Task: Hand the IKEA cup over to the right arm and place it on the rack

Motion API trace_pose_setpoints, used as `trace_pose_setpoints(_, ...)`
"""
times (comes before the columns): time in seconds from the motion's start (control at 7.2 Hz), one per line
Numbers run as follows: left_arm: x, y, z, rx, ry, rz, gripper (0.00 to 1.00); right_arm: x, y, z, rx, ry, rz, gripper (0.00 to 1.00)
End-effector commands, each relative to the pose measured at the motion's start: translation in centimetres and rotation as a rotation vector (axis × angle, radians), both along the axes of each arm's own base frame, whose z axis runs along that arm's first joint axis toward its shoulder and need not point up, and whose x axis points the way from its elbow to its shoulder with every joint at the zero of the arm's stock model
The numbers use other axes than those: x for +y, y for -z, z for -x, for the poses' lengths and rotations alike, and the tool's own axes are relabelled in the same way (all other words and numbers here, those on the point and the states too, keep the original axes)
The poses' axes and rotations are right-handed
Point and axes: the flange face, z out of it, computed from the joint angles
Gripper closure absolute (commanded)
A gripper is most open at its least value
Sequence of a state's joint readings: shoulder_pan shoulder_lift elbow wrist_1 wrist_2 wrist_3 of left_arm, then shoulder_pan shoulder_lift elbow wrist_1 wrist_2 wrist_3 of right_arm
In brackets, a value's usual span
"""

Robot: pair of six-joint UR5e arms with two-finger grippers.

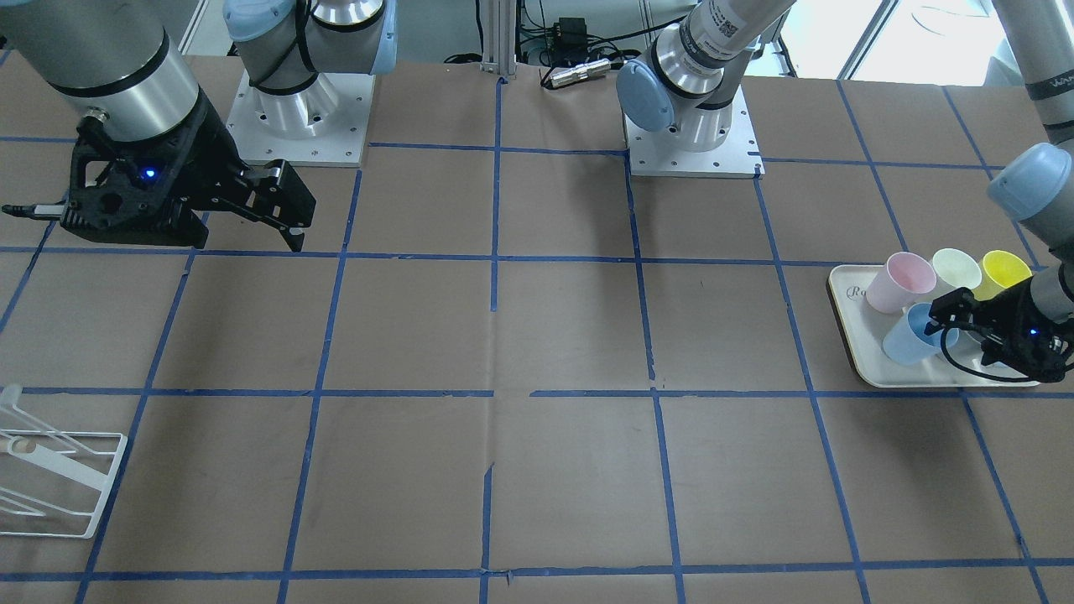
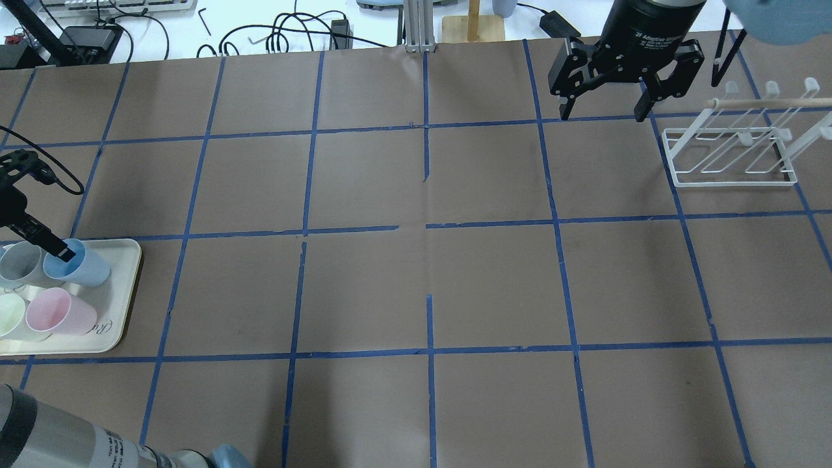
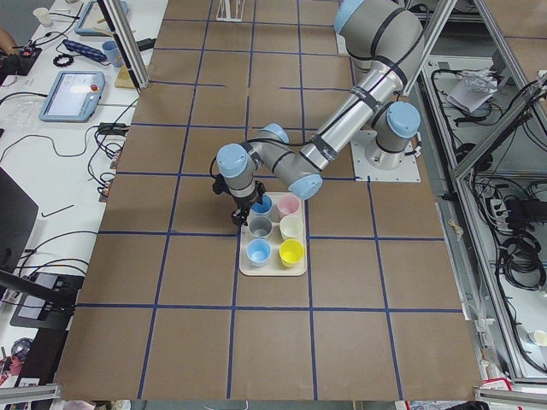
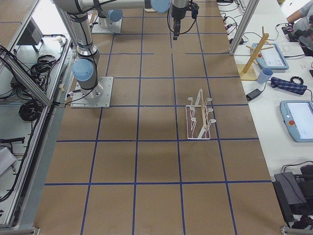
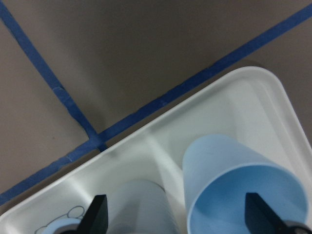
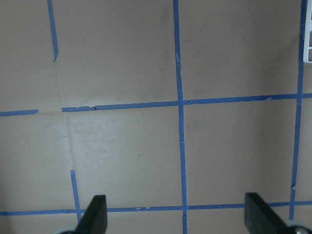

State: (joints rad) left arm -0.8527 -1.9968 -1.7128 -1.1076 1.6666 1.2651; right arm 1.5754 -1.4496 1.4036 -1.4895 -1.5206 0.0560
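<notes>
I need to pick up the light-blue cup by its rim (image 1: 935, 342) (image 5: 194, 204) with my left gripper next. The cup's closed base then stays free for my right gripper.
The light-blue IKEA cup (image 2: 81, 266) stands on the cream tray (image 2: 130, 286) at the far left of the overhead view; it also shows in the front view (image 1: 910, 340) and fills the lower right of the left wrist view (image 5: 234, 185). My left gripper (image 2: 55, 247) is open, with one finger inside the cup's rim and the other outside, over the grey cup (image 2: 16, 263). My right gripper (image 2: 601, 114) is open and empty above bare table, just left of the white wire rack (image 2: 734, 172). The rack also shows in the front view (image 1: 59, 478).
The tray also holds a pink cup (image 2: 62, 312), a pale green cup (image 1: 955, 270), a yellow cup (image 1: 1003, 270) and a second blue cup (image 3: 258, 252), all close together. Blue tape lines grid the brown table between tray and rack.
</notes>
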Motion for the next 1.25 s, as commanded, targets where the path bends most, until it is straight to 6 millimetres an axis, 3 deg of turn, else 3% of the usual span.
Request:
trace_pose_setpoints(0.0,-0.1,0.5,0.1,0.007,0.004,-0.006,0.93,0.0,0.0,0.0,0.001,0.001,0.000,0.00)
trace_pose_setpoints(0.14,0.0,0.4,0.1,0.009,0.003,-0.006,1.00,0.0,0.0,0.0,0.001,0.001,0.000,0.00)
trace_pose_setpoints(0.42,-0.1,0.1,0.2,0.009,0.003,-0.007,1.00,0.0,0.0,0.0,0.001,0.001,0.000,0.00)
trace_pose_setpoints(0.69,0.1,-1.8,0.6,0.037,-0.018,-0.025,1.00,0.0,0.0,0.0,0.000,0.001,-0.002,0.00)
trace_pose_setpoints(0.97,-0.4,-5.0,2.1,0.121,-0.126,0.012,1.00,0.0,0.0,0.0,0.001,0.001,-0.002,0.00)
trace_pose_setpoints(1.11,-1.1,-7.9,4.0,0.255,-0.256,0.035,1.00,0.0,0.1,0.1,0.001,0.001,-0.005,0.00)
